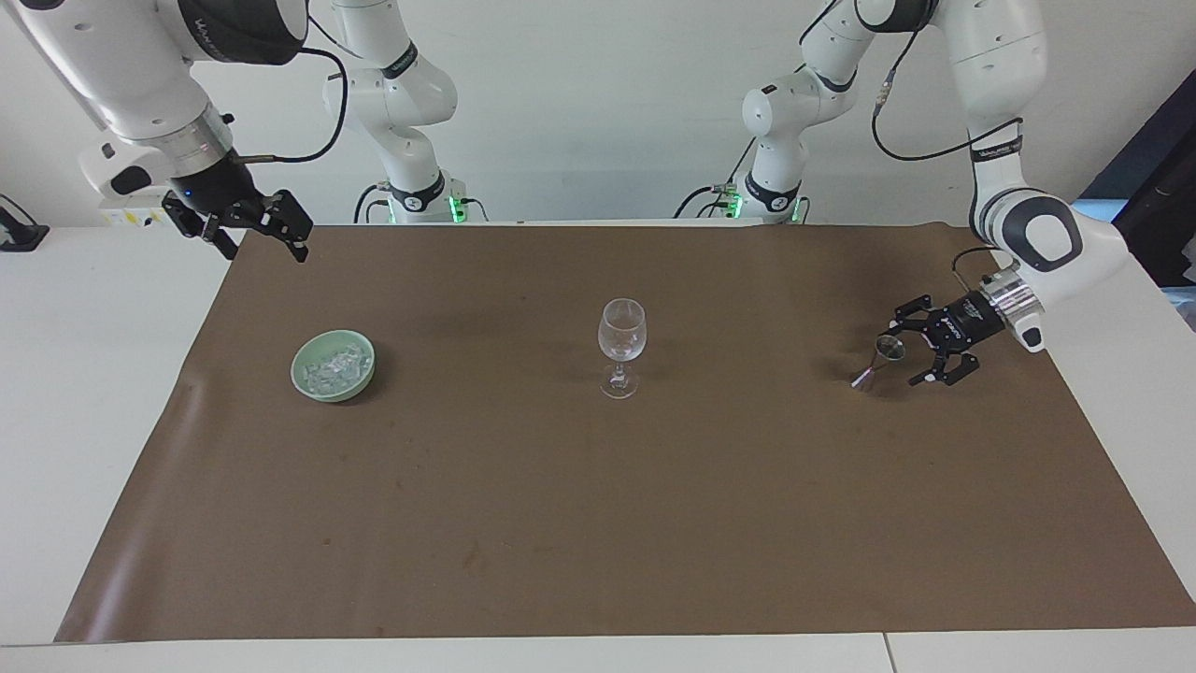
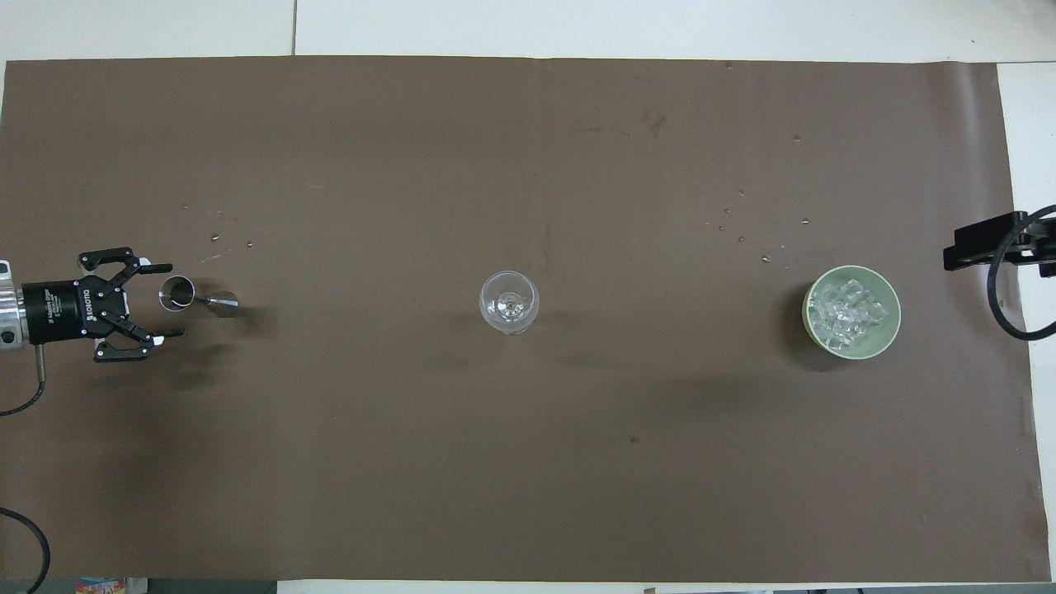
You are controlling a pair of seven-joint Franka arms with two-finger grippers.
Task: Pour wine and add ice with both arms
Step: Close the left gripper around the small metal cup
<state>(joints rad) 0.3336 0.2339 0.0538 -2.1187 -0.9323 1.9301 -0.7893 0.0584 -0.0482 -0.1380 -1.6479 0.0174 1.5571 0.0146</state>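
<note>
My fingers stop short of the jigger's narrow middle [image 2: 202,299], so closing now would miss. My left gripper moves toward the jigger's middle, and only then closes.
An empty clear wine glass [image 1: 621,344] [image 2: 509,302] stands at the middle of the brown mat. The ice [image 1: 336,365] [image 2: 848,314] lies in a pale green bowl [image 1: 308,381] [image 2: 854,355] toward the right arm's end. A small metal jigger [image 1: 878,361] [image 2: 178,294] stands toward the left arm's end. My left gripper [image 1: 901,355] [image 2: 172,300] is low and open, its fingers on either side of the jigger's cup without gripping it. My right gripper [image 1: 265,250] hangs open over the mat's edge and waits. No wine shows.
The brown mat [image 1: 598,523] covers most of the white table [image 1: 93,393]. Small drops speckle the mat beside the bowl [image 2: 741,223] and beside the jigger [image 2: 216,238]. A black cable loops off the right arm [image 2: 1011,322].
</note>
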